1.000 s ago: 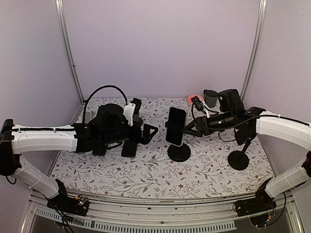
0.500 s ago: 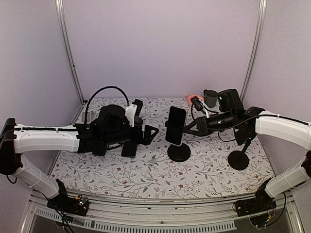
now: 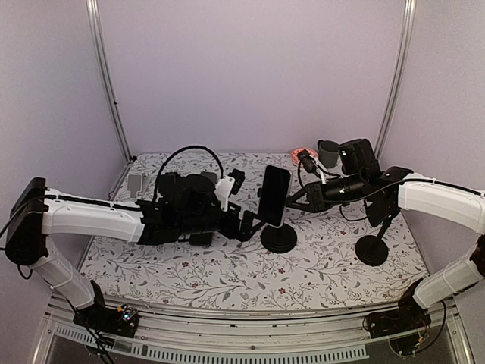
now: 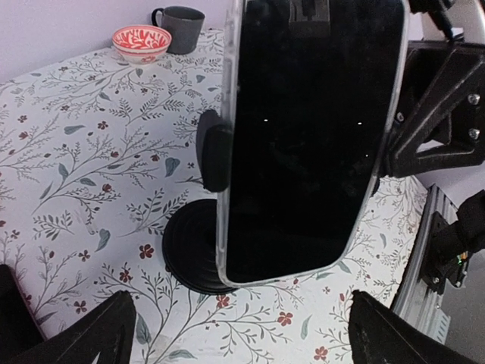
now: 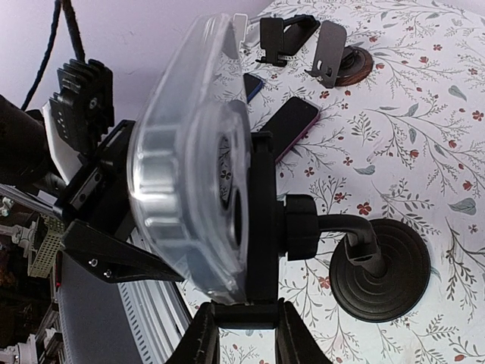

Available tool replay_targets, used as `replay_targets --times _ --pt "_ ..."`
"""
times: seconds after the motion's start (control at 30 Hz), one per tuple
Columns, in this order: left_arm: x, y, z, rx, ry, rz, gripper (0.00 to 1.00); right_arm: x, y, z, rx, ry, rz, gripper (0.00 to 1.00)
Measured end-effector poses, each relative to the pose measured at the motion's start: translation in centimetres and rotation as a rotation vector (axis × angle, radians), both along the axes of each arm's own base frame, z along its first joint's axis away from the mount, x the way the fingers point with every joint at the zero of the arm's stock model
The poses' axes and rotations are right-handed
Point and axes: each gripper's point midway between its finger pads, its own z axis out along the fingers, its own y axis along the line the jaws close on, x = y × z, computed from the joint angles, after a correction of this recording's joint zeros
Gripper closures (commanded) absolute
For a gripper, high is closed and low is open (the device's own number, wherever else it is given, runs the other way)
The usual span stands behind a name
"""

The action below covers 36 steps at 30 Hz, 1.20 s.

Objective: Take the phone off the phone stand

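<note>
The phone is to be removed from the black stand, so next the left gripper will pinch the phone by its clear-cased lower end.
The black phone in a clear case stands upright in the cradle of a black phone stand, whose round base rests on the floral table. In the left wrist view the phone fills the upper frame above the base. My left gripper is open and empty, just left of the stand, its fingertips spread below the phone. My right gripper is shut on the cradle from behind, fingers pinching its lower bracket. The phone's case shows edge-on.
A second black stand is at the right. A red bowl and a dark mug sit at the back. Other phones and small stands lie on the table's left side.
My left arm has moved right, bringing its open gripper from mid-left of the table up close to the phone and stand. The right arm and phone have not moved.
</note>
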Motion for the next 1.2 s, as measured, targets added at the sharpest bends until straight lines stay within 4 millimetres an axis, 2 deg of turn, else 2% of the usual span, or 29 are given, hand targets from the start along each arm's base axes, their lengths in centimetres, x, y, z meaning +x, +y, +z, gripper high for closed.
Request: replay_targets --times 0.17,0.43,0.8,1.03,1.2 --pt "0.1 -1.3 -0.6 -0.015 0.02 -0.028 0.01 0.0 0.0 0.0 0.0 -0.001 0.0 0.96" --pt "0.6 -3.4 0.2 -0.061 0.016 -0.057 0.01 0.0 0.0 0.0 0.002 -0.002 0.001 1.0" --pt "1.4 -6.4 1.0 -0.069 -0.003 -0.058 0.01 0.0 0.0 0.1 0.002 -0.002 0.0 1.0" --pt "2.1 -6.3 0.0 -0.022 -0.004 -0.001 0.1 0.0 0.0 0.1 0.003 0.0 -0.001 1.0" --pt "2.2 -6.1 -0.2 -0.006 -0.008 0.027 0.23 0.1 0.0 0.1 0.003 -0.002 -0.003 1.0"
